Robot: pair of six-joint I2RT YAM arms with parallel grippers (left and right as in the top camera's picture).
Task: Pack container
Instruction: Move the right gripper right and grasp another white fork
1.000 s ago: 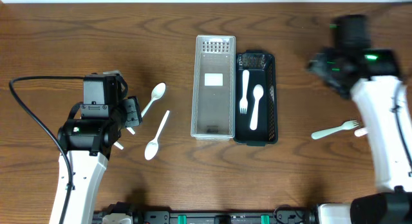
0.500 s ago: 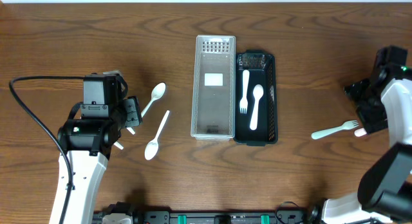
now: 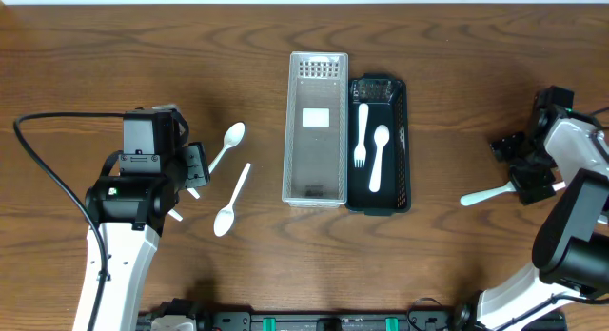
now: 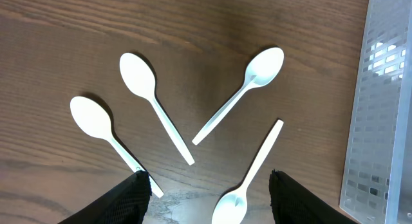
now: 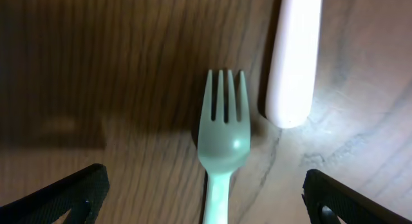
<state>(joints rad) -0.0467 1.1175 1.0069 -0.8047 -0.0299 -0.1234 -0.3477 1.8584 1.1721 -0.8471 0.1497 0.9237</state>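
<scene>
The right gripper isn't ready to close on the pale green fork (image 3: 493, 193) (image 5: 221, 167) yet. It should go lower first, because a finger's shadow is apart from that finger.
A black tray (image 3: 402, 141) beside a clear perforated basket (image 3: 314, 74) holds a white fork (image 3: 361, 131) and a white spoon (image 3: 378, 158). A pale green fork (image 3: 493, 193) lies on the table at the right; in the right wrist view the fork (image 5: 222, 137) lies tines up between the fingers of my open right gripper (image 5: 206, 188), which shows overhead (image 3: 515, 167) just above it. My left gripper (image 3: 195, 169) is open and empty over several white spoons (image 4: 254, 73), two of them plain overhead (image 3: 226, 146) (image 3: 231, 200).
A white utensil handle (image 5: 293, 56) lies just right of the green fork's tines, also seen overhead (image 3: 535, 194). The basket's wall (image 4: 380, 121) is at the right edge of the left wrist view. A black cable (image 3: 43, 169) loops left of the left arm.
My right arm swung from the back right down to the green fork, and its open gripper now straddles it. The left arm and the spoons have not moved.
</scene>
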